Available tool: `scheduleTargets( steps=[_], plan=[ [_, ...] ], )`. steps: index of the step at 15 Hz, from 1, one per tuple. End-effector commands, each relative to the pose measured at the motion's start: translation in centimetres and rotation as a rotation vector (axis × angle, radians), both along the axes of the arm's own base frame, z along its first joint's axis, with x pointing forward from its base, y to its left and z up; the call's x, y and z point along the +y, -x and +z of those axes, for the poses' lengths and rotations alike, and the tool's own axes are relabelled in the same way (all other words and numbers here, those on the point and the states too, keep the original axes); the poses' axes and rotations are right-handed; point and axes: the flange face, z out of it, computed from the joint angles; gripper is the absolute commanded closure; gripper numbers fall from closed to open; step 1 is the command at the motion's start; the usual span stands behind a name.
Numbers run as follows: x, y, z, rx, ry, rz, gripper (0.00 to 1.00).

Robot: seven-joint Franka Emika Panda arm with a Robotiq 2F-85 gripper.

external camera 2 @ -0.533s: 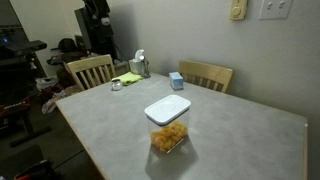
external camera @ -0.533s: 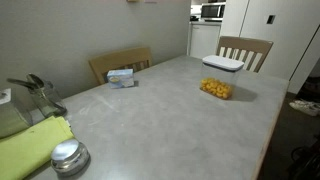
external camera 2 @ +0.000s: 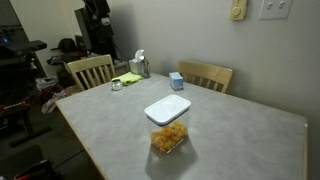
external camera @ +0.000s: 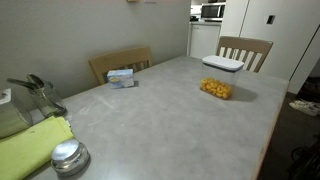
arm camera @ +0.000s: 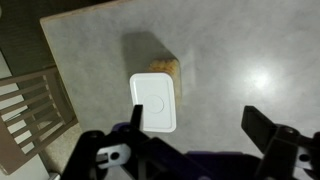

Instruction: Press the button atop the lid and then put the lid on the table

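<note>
The gripper needs to close and bring its joined fingertips onto the round button at the centre of the white lid, to press the button.
The white lid [arm camera: 151, 87] with a grey rim sits on a clear container of yellow snacks [arm camera: 168, 67] on the table [arm camera: 230, 50]. The button [arm camera: 153, 102] shows as a faint round mark at the lid's centre. My gripper [arm camera: 200, 125] is open and empty, high above the table, with the lid just beside its left finger [arm camera: 135, 115]. The lid shows in both exterior views [external camera: 222, 62] [external camera 2: 167, 108] on the container [external camera: 215, 88] [external camera 2: 167, 138]. The gripper is out of view in both.
A blue-white box [external camera: 121, 76] [external camera 2: 176, 81] lies near the table's edge. A small round metal lid [external camera: 68, 155] and a green cloth [external camera: 30, 150] are at one end. Wooden chairs [external camera: 245, 50] [external camera 2: 90, 70] [arm camera: 30, 110] stand around the table.
</note>
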Motion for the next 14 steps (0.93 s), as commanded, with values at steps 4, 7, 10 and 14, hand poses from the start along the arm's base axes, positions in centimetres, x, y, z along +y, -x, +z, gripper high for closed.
scheduleTargets(
  steps=[4, 7, 10, 14],
  plan=[
    [-0.2, 0.0, 0.4, -0.023, -0.011, 0.064, 0.0],
    [-2.2, -0.2, -0.6, -0.003, -0.019, 0.05, 0.0],
    [-5.4, -0.4, -1.6, 0.021, -0.039, 0.001, 0.0],
    [-10.6, -0.7, -3.2, 0.062, -0.102, -0.052, 0.0]
  ],
)
